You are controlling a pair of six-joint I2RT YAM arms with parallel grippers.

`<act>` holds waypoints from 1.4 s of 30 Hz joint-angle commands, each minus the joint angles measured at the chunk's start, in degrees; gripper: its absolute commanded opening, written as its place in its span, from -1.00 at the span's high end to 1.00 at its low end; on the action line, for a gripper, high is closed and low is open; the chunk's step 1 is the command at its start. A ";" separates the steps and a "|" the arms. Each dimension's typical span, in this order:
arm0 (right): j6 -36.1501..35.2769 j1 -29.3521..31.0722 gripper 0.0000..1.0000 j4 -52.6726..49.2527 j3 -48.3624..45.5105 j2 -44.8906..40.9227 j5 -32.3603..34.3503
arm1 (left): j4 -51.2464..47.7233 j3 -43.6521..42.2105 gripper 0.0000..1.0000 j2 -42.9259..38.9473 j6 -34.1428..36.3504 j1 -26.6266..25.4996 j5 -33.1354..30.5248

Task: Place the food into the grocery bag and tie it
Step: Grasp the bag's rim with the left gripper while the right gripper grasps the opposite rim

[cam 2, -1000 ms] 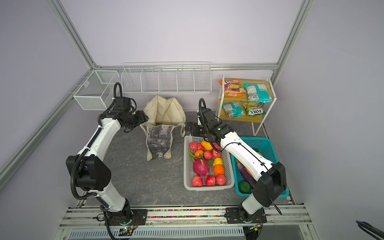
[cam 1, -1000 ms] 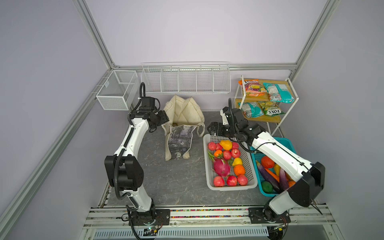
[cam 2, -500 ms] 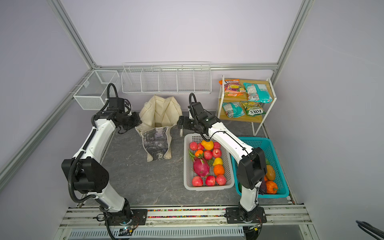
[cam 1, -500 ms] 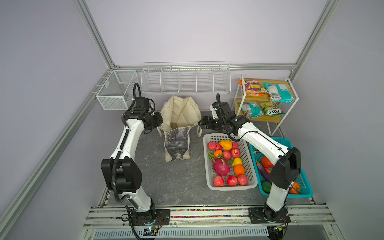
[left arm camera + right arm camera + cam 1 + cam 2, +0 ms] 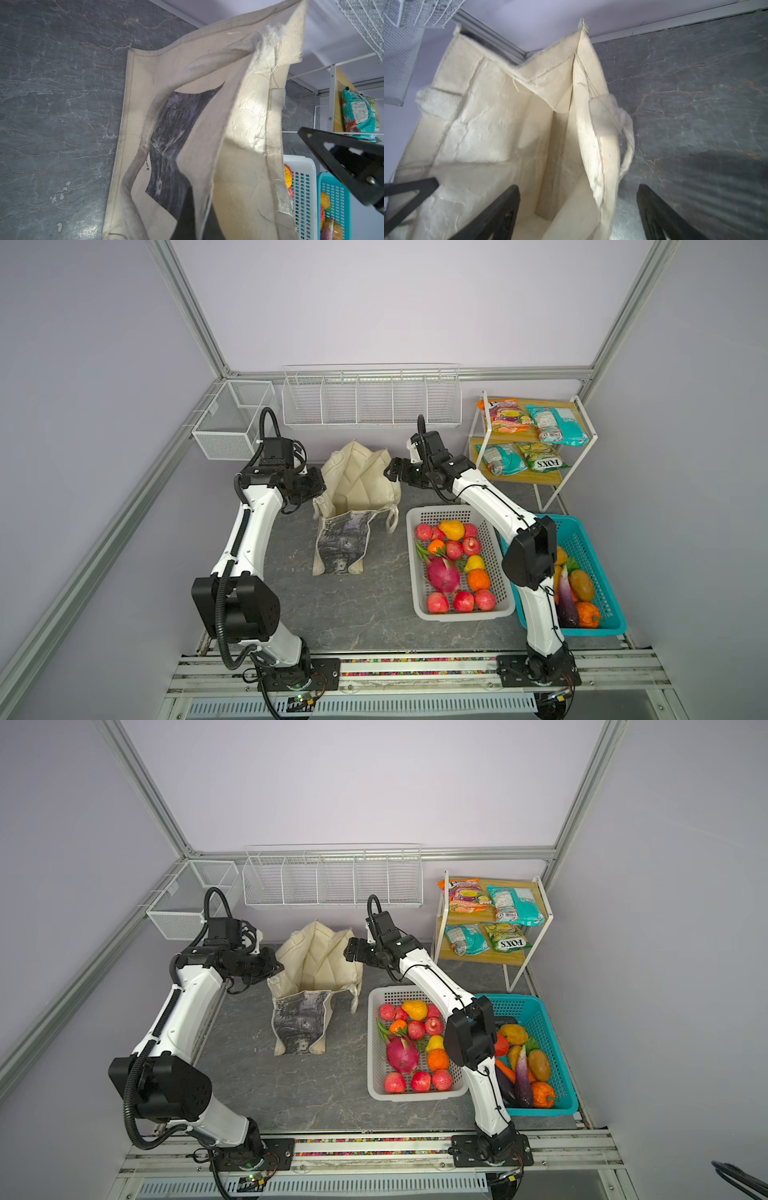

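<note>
The right gripper grabs the grocery bag [image 5: 357, 485] by its rim opposite my left gripper next, to spread the bag's opening open for food.
The cream grocery bag [image 5: 357, 485] [image 5: 316, 965] stands open at the back of the table, its printed panel [image 5: 343, 537] flopped forward. My left gripper [image 5: 318, 489] [image 5: 195, 220] is shut on the bag's left rim. My right gripper [image 5: 390, 472] [image 5: 577, 193] is open, with the bag's right wall [image 5: 602, 176] between its fingers. What shows of the bag's inside holds nothing. The food lies in a white basket [image 5: 457, 616]: red apples [image 5: 463, 600], an orange [image 5: 478, 580] and a pink dragon fruit [image 5: 442, 572]. Teal snack packets [image 5: 557, 425] sit on the shelf.
A teal basket [image 5: 598, 630] of vegetables stands at the far right, beside the white one. The wooden shelf rack [image 5: 536, 479] is at the back right. Wire baskets [image 5: 370, 400] hang on the back wall and one [image 5: 230, 423] on the left wall.
My left gripper has shut on the bag's left rim. The right arm swung left and back from above the white basket to the bag's right rim. The bag's mouth now stands wider.
</note>
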 commanded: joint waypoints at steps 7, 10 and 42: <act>4.20 1.39 -0.98 -4.90 -1.87 2.78 -2.37 | -1.62 -1.37 1.00 -3.19 1.05 0.39 2.14; 4.47 1.79 -0.56 -4.31 -2.09 3.25 -5.88 | -1.52 -1.97 1.00 -4.08 0.97 0.66 2.39; -7.56 15.21 0.86 -36.83 -11.06 -19.32 21.66 | -11.51 -22.89 1.00 -32.98 -2.55 -3.32 -8.39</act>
